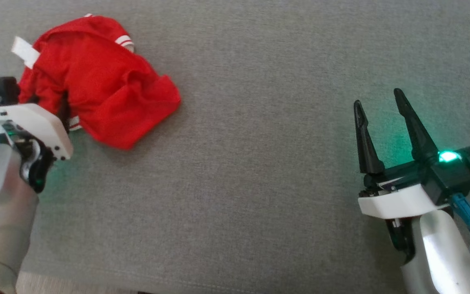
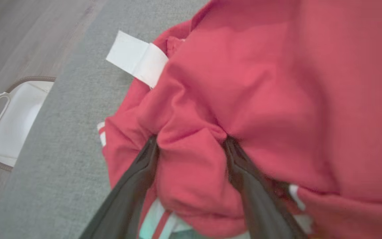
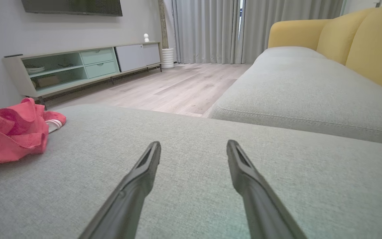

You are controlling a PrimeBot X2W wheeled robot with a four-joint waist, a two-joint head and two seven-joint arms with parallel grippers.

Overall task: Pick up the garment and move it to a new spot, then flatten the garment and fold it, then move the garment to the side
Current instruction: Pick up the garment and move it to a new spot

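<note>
The rest of the red garment lies loose. My left gripper will next pinch the garment by that fold [image 2: 193, 159] sticking up between its open fingers.
The garment [image 1: 104, 85] is red with white striped cuffs and a white label [image 1: 25, 51], and it lies crumpled at the far left of the grey cushion [image 1: 259, 183]. In the left wrist view my left gripper [image 2: 191, 141] is open, its two dark fingers straddling a bulging fold of the garment [image 2: 260, 83] and pressed into the cloth. In the head view its white wrist sits at the garment's left edge. My right gripper [image 1: 377, 98] is open over bare cushion at the right, far from the garment [image 3: 8, 132], with nothing between its fingers.
A white handled basket [image 2: 8, 122] stands on the wooden floor beside the cushion's left edge. In the right wrist view a yellow sofa back [image 3: 360, 39] rises beyond a second grey seat, and a low TV cabinet [image 3: 78, 66] lines the wall.
</note>
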